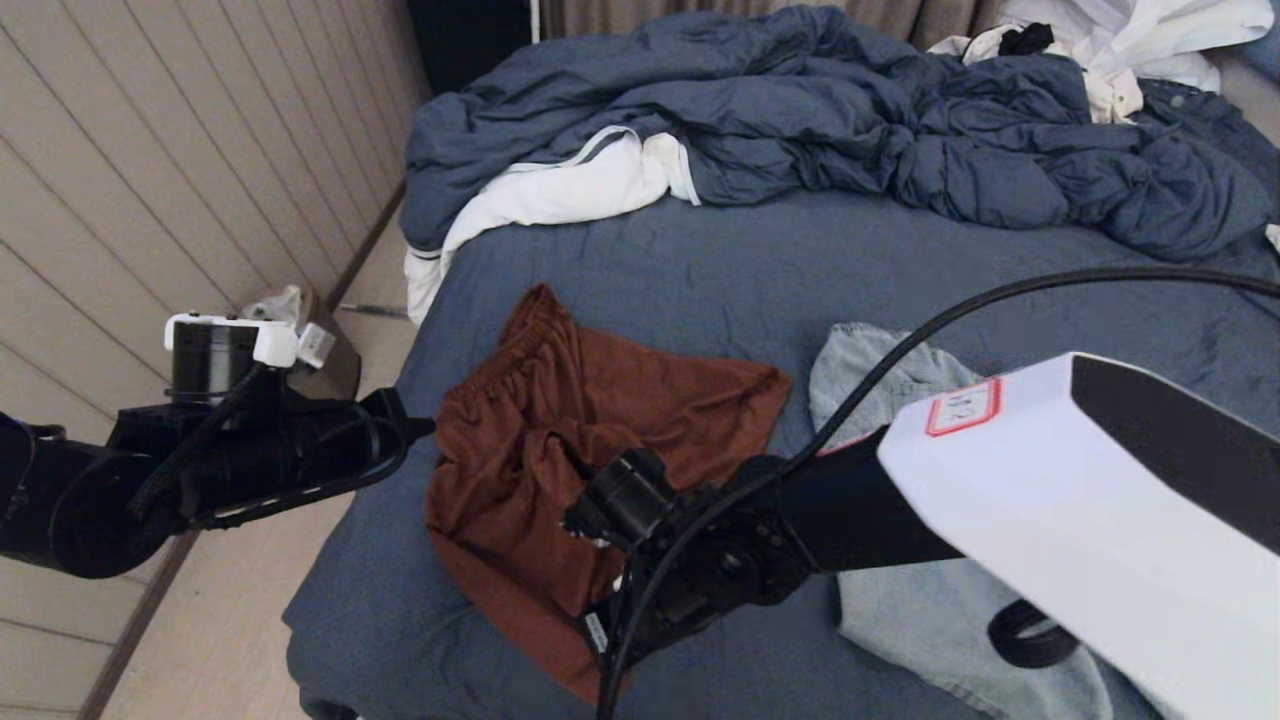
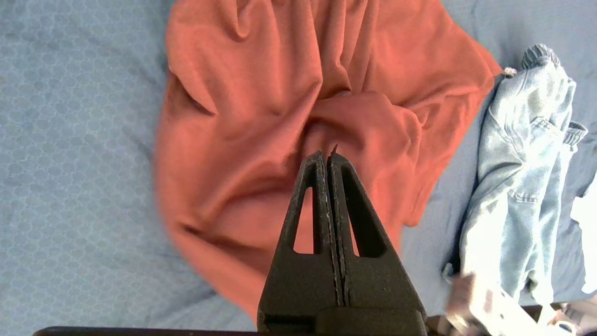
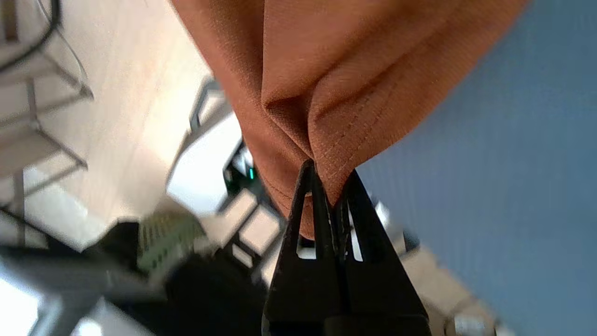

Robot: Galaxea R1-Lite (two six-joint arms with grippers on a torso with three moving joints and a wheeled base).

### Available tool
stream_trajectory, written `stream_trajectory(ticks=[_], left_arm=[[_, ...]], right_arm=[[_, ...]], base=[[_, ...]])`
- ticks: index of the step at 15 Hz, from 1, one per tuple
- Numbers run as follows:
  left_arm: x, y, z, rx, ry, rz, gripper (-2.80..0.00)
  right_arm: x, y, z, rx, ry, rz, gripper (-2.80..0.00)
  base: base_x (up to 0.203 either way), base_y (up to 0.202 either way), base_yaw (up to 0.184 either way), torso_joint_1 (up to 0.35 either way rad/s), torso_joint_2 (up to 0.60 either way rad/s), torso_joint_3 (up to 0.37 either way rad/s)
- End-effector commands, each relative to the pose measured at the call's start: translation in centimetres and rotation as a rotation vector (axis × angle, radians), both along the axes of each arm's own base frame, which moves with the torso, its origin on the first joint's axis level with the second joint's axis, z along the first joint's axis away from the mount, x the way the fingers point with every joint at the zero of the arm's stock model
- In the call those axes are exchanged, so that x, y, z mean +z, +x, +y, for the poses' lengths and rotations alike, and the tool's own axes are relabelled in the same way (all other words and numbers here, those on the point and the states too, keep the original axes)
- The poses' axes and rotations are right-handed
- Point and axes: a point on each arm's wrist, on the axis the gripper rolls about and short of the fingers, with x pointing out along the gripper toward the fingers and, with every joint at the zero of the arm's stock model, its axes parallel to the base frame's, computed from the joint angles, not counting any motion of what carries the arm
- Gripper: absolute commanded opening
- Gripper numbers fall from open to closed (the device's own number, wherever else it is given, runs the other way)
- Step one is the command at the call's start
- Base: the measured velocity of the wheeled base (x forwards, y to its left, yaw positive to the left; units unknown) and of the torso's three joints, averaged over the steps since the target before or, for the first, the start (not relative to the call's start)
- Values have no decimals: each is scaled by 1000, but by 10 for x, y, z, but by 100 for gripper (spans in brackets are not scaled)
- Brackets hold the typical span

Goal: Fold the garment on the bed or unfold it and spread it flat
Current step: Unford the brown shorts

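I need to keep holding the shorts with my right gripper until I pull them straight, about 9 cm away from the waistband and about 2 cm down, so it's too early to let go. My fingers bunch the shorts' hem corner [image 3: 337,165] above the slate-blue sheet [image 3: 492,190].
The garment, rust-brown shorts [image 1: 600,420], lies rumpled on the slate-blue sheet of the bed [image 1: 800,260] near its front left corner. My right gripper [image 3: 331,182] is shut on a hem corner of the shorts [image 3: 326,70] at the bed's front edge; in the head view it [image 1: 615,625] sits low under the wrist, partly hidden. My left gripper [image 1: 420,428] hangs by the bed's left side, level with the shorts. Its fingers are shut with nothing between them, and it [image 2: 326,156] looks down on the shorts [image 2: 280,93] from above.
Light denim shorts [image 1: 900,600] lie right of the brown pair, partly under my right arm, and appear as denim shorts [image 2: 522,163] in the left wrist view. A rumpled blue duvet [image 1: 800,110] and white linens [image 1: 560,190] fill the far side. Floor [image 1: 230,620] lies left.
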Motion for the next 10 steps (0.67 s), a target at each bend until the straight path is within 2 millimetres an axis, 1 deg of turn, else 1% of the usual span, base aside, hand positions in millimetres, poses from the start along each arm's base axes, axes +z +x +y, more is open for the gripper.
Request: stream_trajectory(ticks=[1, 6, 10], left_arm=[[1, -1, -1, -3, -4, -4, -280], [1, -2, -2, -18, -9, -1, -280], [1, -3, -2, -21, -8, 0, -280]], right_arm=[[12, -13, -24, -15, -12, 12, -280], [-9, -33, -49, -19, -69, 70, -280], [-16, -46, -59, -12, -89, 92, -280]], base=[[0, 0, 0, 0, 0, 0], [0, 0, 0, 0, 0, 0], [0, 0, 0, 0, 0, 0]])
